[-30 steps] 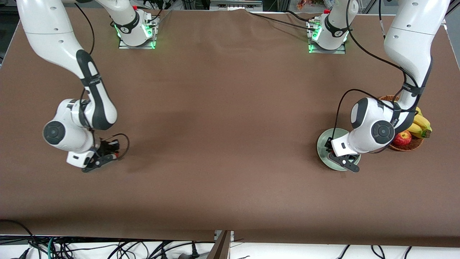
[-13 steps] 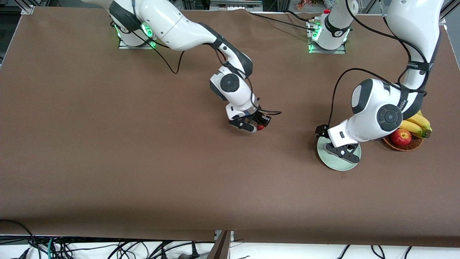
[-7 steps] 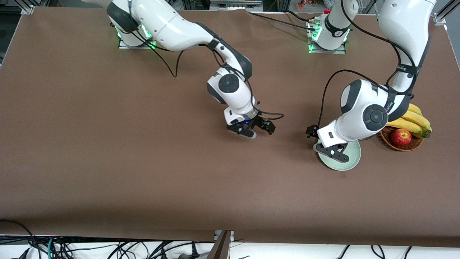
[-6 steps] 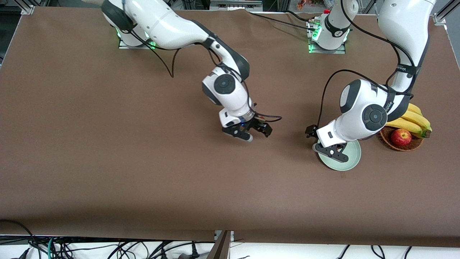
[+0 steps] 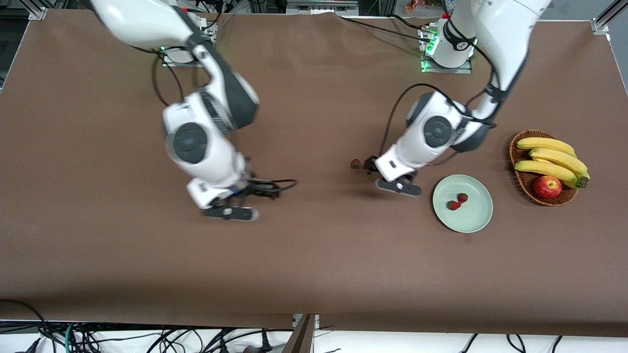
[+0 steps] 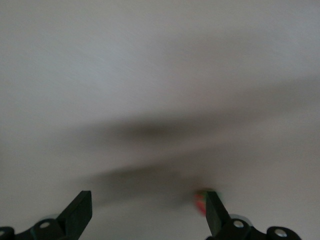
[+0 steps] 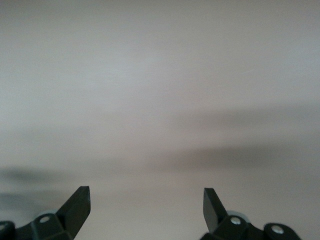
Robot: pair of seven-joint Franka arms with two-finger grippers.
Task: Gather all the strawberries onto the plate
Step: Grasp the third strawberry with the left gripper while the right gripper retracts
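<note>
The left gripper grabs the loose strawberry by its red sides next, to collect the berry into the pale green plate (image 5: 476, 220).
The pale green plate (image 5: 476, 220) lies toward the left arm's end of the table and holds two red strawberries (image 5: 462, 197) (image 5: 454, 205). A third strawberry (image 5: 355, 163) lies on the brown table cloth, toward the table's middle from the plate. My left gripper (image 5: 383, 176) is open and low over the cloth between that berry and the plate. In the left wrist view the gripper (image 6: 147, 205) is open and the berry (image 6: 201, 201) shows blurred, close against one finger. My right gripper (image 5: 245, 203) (image 7: 146, 197) is open and empty over bare cloth.
A brown wicker basket (image 5: 520, 179) with bananas (image 5: 552, 158) and a red apple (image 5: 547, 187) stands beside the plate, at the left arm's end of the table. The brown cloth covers the whole table.
My right gripper let the strawberry go at the table's middle and swung back toward its own end. My left gripper left the plate and moved to that berry, uncovering two berries in the plate.
</note>
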